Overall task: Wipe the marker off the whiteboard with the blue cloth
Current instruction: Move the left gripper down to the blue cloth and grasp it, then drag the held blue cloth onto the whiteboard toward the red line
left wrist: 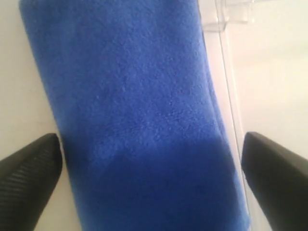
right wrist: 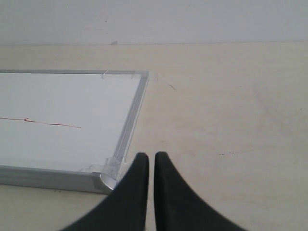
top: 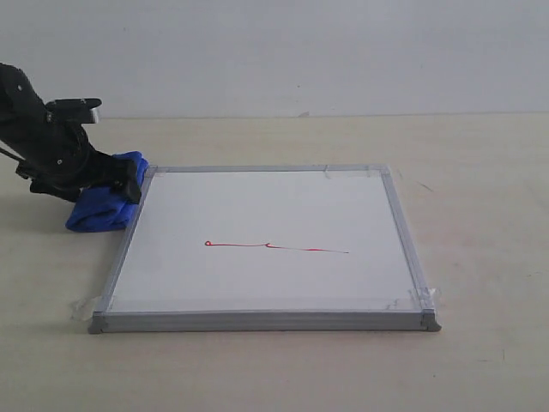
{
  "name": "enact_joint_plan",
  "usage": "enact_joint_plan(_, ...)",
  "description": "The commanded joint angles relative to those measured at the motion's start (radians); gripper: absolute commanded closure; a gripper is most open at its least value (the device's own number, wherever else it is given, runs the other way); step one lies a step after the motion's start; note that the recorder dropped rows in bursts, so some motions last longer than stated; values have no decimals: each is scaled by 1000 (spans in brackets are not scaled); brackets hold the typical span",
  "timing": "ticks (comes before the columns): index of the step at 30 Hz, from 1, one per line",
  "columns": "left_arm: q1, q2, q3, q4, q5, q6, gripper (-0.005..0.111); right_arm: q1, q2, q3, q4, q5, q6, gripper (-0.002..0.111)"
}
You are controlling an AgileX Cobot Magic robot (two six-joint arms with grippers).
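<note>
My left gripper should grab the blue cloth by its folded middle (top: pixel 104 204) next, so that it can wipe the red marker line (top: pixel 249 245).
The whiteboard (top: pixel 257 206) lies flat on the table, its silver frame taped at the corners. Across its middle runs the thin red marker (top: pixel 274 247) line, with a tiny loop at its left end. The blue cloth (top: pixel 99 213) lies folded on the table against the board's far-left corner. My left gripper (top: pixel 129 184) is down over it, open, one finger on each side of the cloth (left wrist: pixel 134 96) in the left wrist view. The board's frame (left wrist: pixel 228 96) runs beside the cloth. My right gripper (right wrist: pixel 151 156) is shut on nothing, held back from the board, out of the exterior view; the marker (right wrist: pixel 48 122) line shows in its wrist view too.
A beige table (top: pixel 480 172) stretches to the right of the board and in front of it. A pale wall (top: pixel 300 51) stands behind. Clear tape (top: pixel 420 296) sticks out at the board's near corners.
</note>
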Motion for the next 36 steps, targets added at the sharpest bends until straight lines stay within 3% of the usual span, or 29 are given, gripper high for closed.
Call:
enact_joint_plan(1, -5, -2, -7, -13, -47, 2, 13, -1, -5, -1, -5, -5, -2, 107)
enact_joint_plan(25, -5, 69, -7, -13, -145, 2, 14, -1, -5, -1, -5, -8, -2, 107)
enact_joint_plan(28, -5, 69, -7, -13, -145, 2, 31, -1, -5, -1, -5, -8, -2, 107)
enact_joint_plan(35, -5, 66, -9, 5, -139, 2, 103, -1, -5, -1, -5, -8, -2, 107)
enact_joint_plan(36, -5, 56, -12, 32, -134, 7, 102, -1, -5, -1, -5, -8, -2, 107)
